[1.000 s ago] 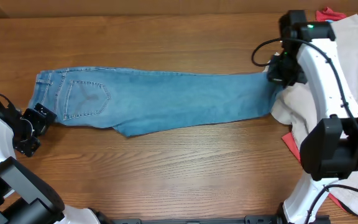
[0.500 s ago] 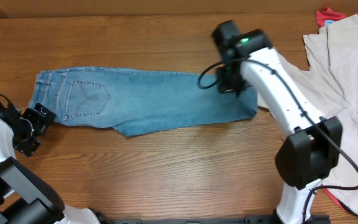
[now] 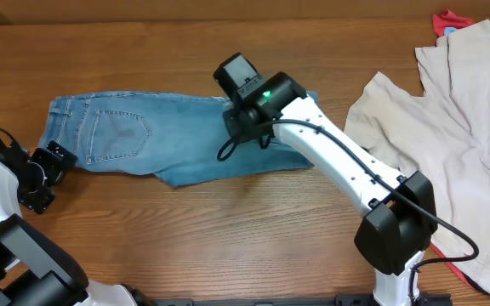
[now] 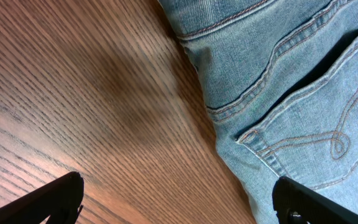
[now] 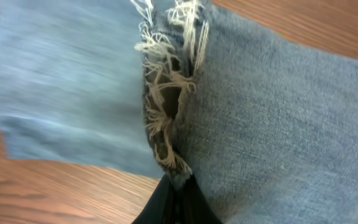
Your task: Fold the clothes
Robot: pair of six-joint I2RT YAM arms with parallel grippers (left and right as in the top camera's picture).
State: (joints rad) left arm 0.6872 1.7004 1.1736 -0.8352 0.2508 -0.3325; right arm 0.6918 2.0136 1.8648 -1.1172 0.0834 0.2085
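The frayed hem is above the thighs and would drop short if the right gripper opened now. The robot's right gripper needs to move the hem toward the pocket [image 3: 117, 134].
The light blue jeans [image 3: 143, 136] lie across the table's middle, waist and stitched back pocket [image 3: 117, 134] to the left. My right gripper [image 3: 243, 129] is shut on the frayed hem [image 5: 166, 106] and holds the leg end doubled back over the thighs. The fold's edge [image 3: 300, 157] lies at the right. In the right wrist view the pinched denim [image 5: 272, 118] hangs over the lower layer. My left gripper [image 3: 48, 174] hovers open above the table near the waist; its fingers [image 4: 48, 202] straddle bare table and the pocket seam [image 4: 303, 124].
A beige garment [image 3: 441, 144] is spread over the right side of the table. A small red cloth [image 3: 449, 19] peeks out at the far right corner. Bare wood runs along the front.
My right gripper has carried the hem leftward from the right edge to above the thighs, folding the legs over. The beige garment is uncovered now. The left arm has not moved.
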